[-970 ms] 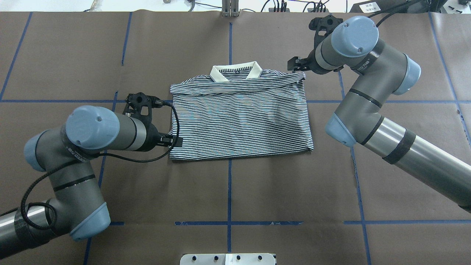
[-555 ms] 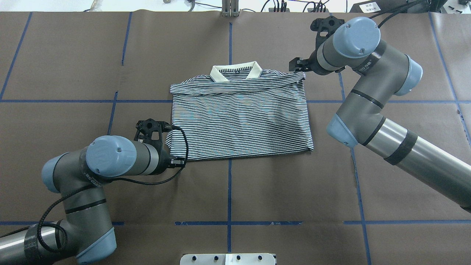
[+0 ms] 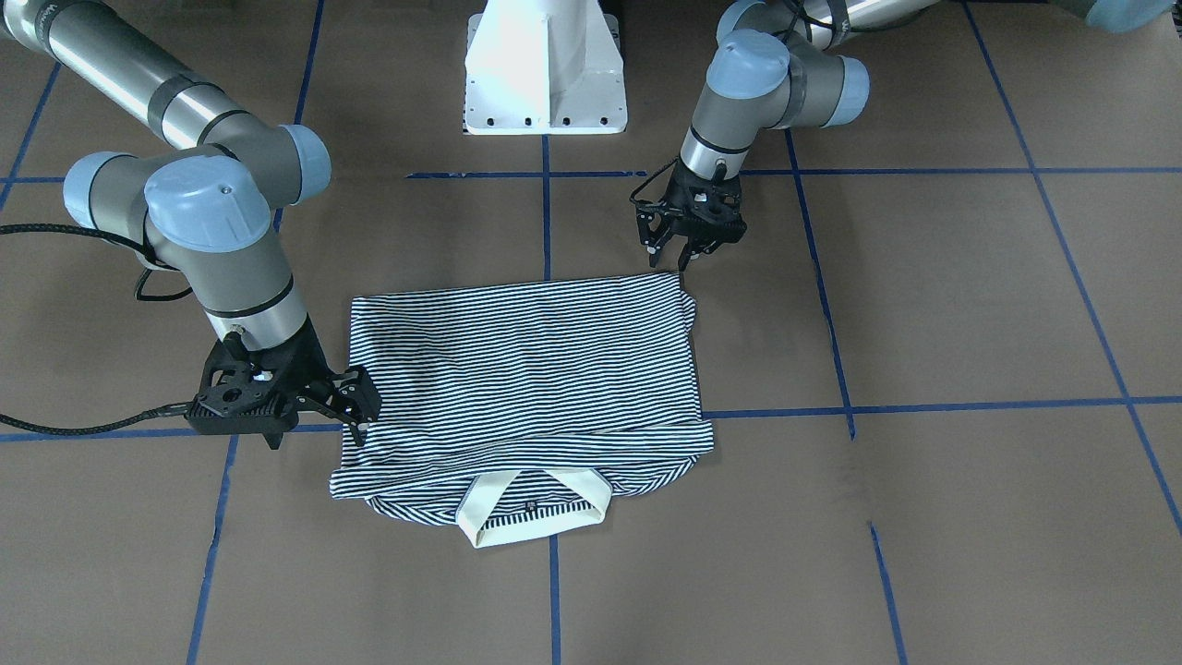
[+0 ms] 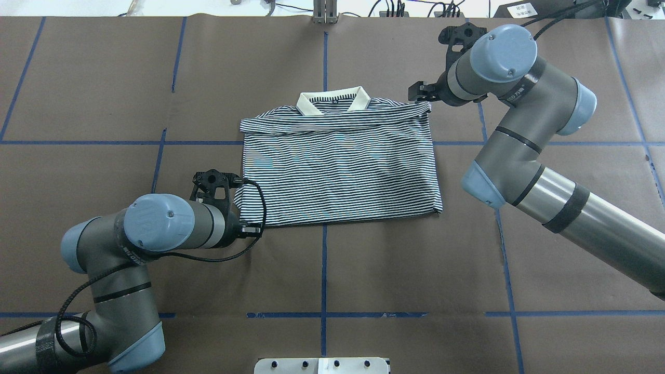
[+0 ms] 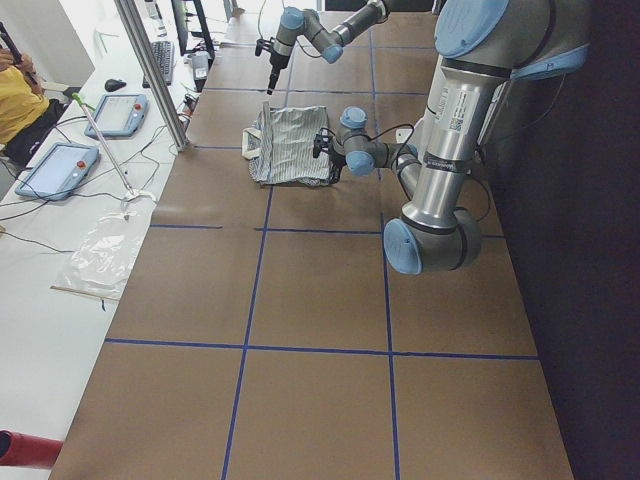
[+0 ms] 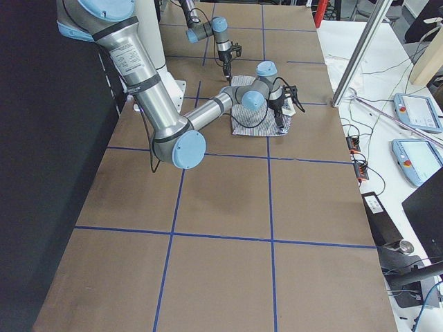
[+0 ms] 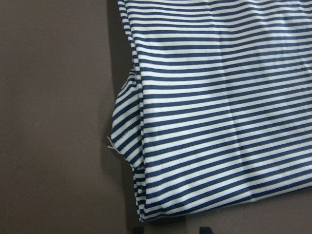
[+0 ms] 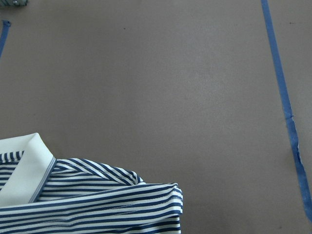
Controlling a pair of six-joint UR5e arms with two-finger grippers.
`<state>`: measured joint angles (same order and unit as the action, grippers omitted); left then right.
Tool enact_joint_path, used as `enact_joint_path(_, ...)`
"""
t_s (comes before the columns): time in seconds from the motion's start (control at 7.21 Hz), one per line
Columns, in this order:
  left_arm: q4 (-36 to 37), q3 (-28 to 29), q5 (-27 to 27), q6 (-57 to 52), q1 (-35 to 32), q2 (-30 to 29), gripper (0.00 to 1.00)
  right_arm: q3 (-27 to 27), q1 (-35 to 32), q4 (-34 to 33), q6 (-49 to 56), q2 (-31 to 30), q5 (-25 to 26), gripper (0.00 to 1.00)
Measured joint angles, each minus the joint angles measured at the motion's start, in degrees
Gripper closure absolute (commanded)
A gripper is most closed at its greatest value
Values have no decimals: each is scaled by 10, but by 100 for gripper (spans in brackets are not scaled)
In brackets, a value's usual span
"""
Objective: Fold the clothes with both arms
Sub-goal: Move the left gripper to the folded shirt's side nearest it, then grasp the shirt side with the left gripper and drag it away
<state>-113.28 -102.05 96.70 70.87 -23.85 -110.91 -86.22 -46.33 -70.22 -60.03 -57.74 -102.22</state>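
My left gripper should next take the folded shirt by the corner of its folded edge (image 3: 677, 279) (image 7: 148, 212), and then I will swing the shirt around.
The striped polo shirt (image 4: 337, 166) lies folded flat at the table's middle, its cream collar (image 4: 332, 101) at the far edge; it also shows in the front view (image 3: 526, 369). My left gripper (image 4: 252, 228) is open and hovers at the shirt's near left corner (image 3: 671, 263); the left wrist view shows that corner (image 7: 219, 122) just ahead of two spread fingertips (image 7: 138, 229). My right gripper (image 4: 417, 92) is open and empty beside the far right shoulder corner (image 3: 314, 429); the right wrist view shows that corner (image 8: 97, 200) and no fingers.
Brown table cover with blue tape lines (image 4: 323, 270). The white pedestal base (image 3: 545, 65) stands on the robot's side. A metal post (image 4: 324, 10) rises at the far edge. A side bench holds tablets (image 5: 60, 165) and cables.
My left arm has swung from the shirt's left edge toward me, to its near left corner, then almost stopped. The right arm has barely moved. The shirt lies as before.
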Motion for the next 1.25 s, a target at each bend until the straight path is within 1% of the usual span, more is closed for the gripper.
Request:
enact_joint_path(0.42, 1, 3, -7, -2, -11, -1, 52, 0, 0, 0, 0, 0, 0, 0)
enact_joint_path(0.55, 1, 7, -7, -1, -10, -3, 55, 0, 0, 0, 0, 0, 0, 0)
enact_joint_path(0.69, 0, 14, -7, -1, -10, -5, 66, 0, 0, 0, 0, -1, 0, 0)
enact_joint_path(0.83, 0, 17, -6, 0, -9, -6, 88, 0, 0, 0, 0, -1, 0, 0)
enact_joint_path(0.97, 0, 18, -6, 0, -9, -8, 100, 0, 0, 0, 0, -1, 0, 0)
enact_joint_path(1.25, 0, 16, -6, 0, -9, -10, 100, 0, 0, 0, 0, -1, 1, 0)
